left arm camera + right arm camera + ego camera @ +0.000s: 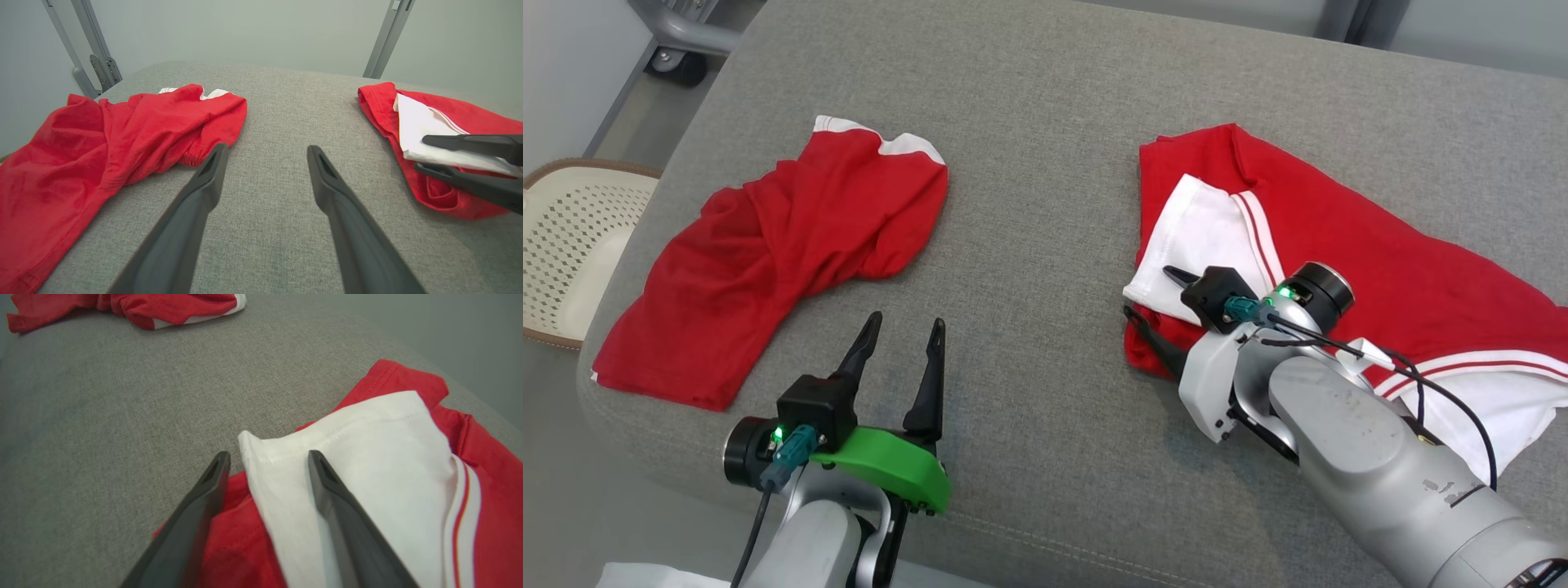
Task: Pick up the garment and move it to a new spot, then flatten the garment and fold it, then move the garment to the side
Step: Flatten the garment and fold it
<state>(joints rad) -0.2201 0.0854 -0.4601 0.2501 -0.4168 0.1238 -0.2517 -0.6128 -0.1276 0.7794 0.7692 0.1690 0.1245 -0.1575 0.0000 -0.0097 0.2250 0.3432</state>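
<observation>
My right gripper will grab the white sleeve by its hem corner (1134,291) next. That corner sticks up while the rest of the sleeve (1211,233) lies flat.
Two red garments lie on the grey cushion (1045,147). The right one (1347,237) is red with a white sleeve (1205,233) folded over it and white striped trim. My right gripper (1147,290) is open low over that sleeve's corner (261,457); one finger is above white cloth, the other above red, and neither grips anything. It also appears at the right of the left wrist view, where the right gripper (421,153) is open. The left garment (768,261) is crumpled, with white trim at its far end. My left gripper (907,320) stands open over bare cushion (267,149), just right of that garment (102,139).
A cream perforated basket (572,237) with a brown rim stands off the cushion's left edge. A grey frame with a caster (678,61) is at the far left, and metal posts (96,57) rise behind. The cushion's rounded front edge runs just below my arms.
</observation>
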